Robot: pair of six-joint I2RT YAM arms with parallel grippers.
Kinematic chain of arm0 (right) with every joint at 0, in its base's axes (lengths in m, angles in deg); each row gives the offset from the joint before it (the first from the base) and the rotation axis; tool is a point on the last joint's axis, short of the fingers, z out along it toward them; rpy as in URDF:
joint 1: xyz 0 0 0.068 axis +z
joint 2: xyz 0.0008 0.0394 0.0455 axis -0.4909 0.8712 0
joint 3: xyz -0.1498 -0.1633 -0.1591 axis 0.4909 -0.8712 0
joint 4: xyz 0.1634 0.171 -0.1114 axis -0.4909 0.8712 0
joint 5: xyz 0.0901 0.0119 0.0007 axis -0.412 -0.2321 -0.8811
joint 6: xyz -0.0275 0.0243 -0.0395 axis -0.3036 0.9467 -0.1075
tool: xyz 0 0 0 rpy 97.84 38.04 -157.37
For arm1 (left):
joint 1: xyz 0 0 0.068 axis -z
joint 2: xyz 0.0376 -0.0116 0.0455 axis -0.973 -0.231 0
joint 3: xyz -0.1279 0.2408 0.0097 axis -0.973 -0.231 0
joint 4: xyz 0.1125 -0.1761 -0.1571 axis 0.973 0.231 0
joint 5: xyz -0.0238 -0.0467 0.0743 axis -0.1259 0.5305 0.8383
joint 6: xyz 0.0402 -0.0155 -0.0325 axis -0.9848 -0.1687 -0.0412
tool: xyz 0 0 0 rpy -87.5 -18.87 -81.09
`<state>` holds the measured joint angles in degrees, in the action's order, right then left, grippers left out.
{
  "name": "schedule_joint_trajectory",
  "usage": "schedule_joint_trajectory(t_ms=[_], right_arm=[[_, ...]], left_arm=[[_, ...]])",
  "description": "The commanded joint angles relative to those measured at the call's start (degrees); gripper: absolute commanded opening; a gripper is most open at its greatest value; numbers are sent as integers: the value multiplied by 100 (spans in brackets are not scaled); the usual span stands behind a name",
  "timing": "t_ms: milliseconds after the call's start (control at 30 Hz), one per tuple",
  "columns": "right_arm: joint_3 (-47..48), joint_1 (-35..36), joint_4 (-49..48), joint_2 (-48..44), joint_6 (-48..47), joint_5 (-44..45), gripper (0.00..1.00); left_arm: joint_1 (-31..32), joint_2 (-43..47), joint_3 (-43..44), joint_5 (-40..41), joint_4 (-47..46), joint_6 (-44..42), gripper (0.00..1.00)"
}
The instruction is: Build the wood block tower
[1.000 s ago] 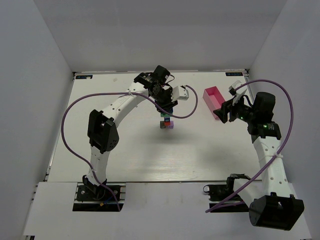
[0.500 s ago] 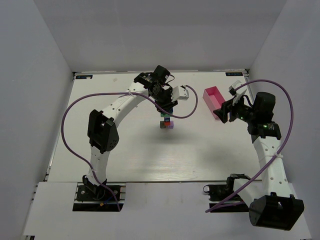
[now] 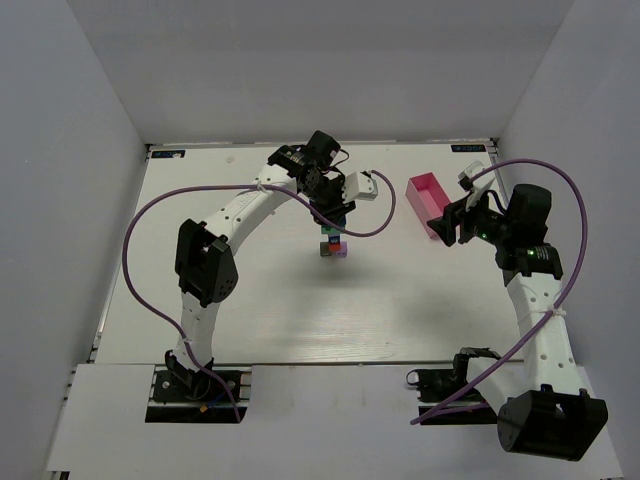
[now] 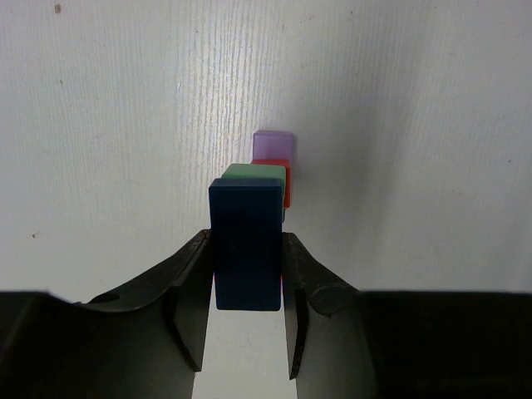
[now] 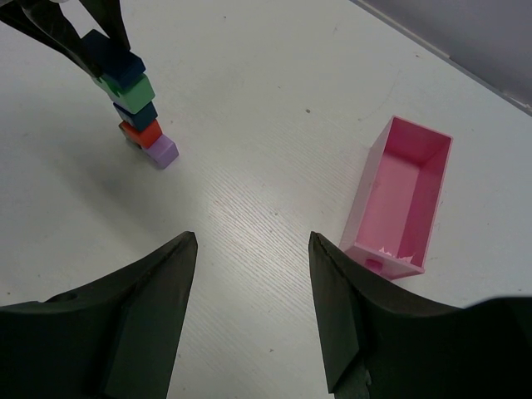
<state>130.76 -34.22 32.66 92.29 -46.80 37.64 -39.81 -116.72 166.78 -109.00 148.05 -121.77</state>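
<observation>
The dark blue block (image 5: 112,56) sits close over the green block, only a small gap left, and would stay if released now, so my left gripper should lower it the last bit and let it go.
The tower (image 3: 333,243) stands mid-table as a leaning stack. In the right wrist view it reads lilac block (image 5: 163,150), red (image 5: 141,131), blue (image 5: 137,112), green (image 5: 126,90), with a dark blue block (image 5: 112,56) on top. My left gripper (image 3: 335,216) is over the tower. In the left wrist view the gripper (image 4: 245,239) is shut on the dark blue block (image 4: 246,249), both fingers touching its sides, above the green (image 4: 253,173), red (image 4: 284,183) and lilac (image 4: 273,145) blocks. My right gripper (image 5: 252,237) is open and empty, right of the tower.
A pink rectangular tray (image 3: 415,200) lies at the back right, just beside my right gripper (image 3: 441,226); it also shows in the right wrist view (image 5: 366,195). White walls enclose the table on three sides. A purple cable loops from the left wrist over the tower area.
</observation>
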Motion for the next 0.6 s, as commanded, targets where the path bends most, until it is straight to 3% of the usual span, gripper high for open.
schedule_joint_trajectory(t_ms=[0, 567], right_arm=[[-1, -37, -16, -47, 2, -121, 62], [-1, -54, -8, -55, 2, -138, 62]], left_arm=[[-37, 219, -49, -75, -49, -3, 37], [-37, 219, -102, -22, -102, -3, 42]])
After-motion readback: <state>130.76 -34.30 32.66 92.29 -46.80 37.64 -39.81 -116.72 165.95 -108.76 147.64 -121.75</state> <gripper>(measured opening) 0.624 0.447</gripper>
